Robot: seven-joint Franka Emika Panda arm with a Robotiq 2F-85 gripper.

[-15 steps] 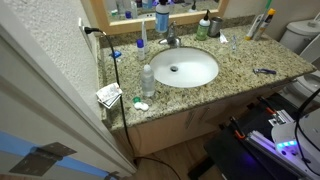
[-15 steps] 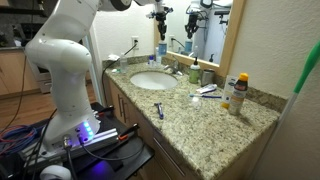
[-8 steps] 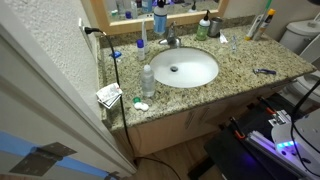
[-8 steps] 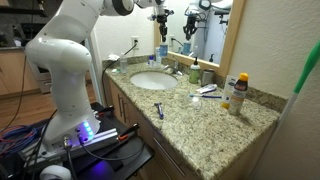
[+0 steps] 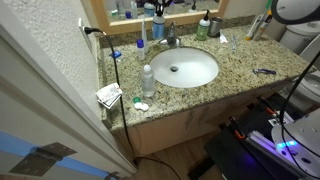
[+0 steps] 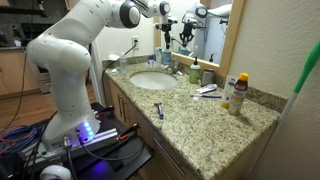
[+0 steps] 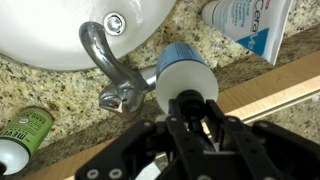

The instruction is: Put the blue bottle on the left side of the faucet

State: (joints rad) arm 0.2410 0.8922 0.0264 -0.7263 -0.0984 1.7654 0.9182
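The blue bottle's lower edge is above the counter, higher than the bottom of the faucet. I need to lower the bottle before my gripper releases it.
The blue bottle fills the middle of the wrist view, seen from above, with its dark cap between my fingers. It is right beside the chrome faucet, near the backsplash. My gripper is closed round the cap. In both exterior views the bottle is at the back of the counter by the faucet, with the gripper directly above it. I cannot tell whether the bottle's base touches the counter.
The white oval basin lies in front of the faucet. A green bottle stands beside it, a clear bottle at the basin's other side. A toothpaste tube, a razor and the mirror wall are close by.
The arm has swung and come down with the blue bottle in its grip; its elbow now shows at the top of an exterior view. The bottle has moved down with the gripper.
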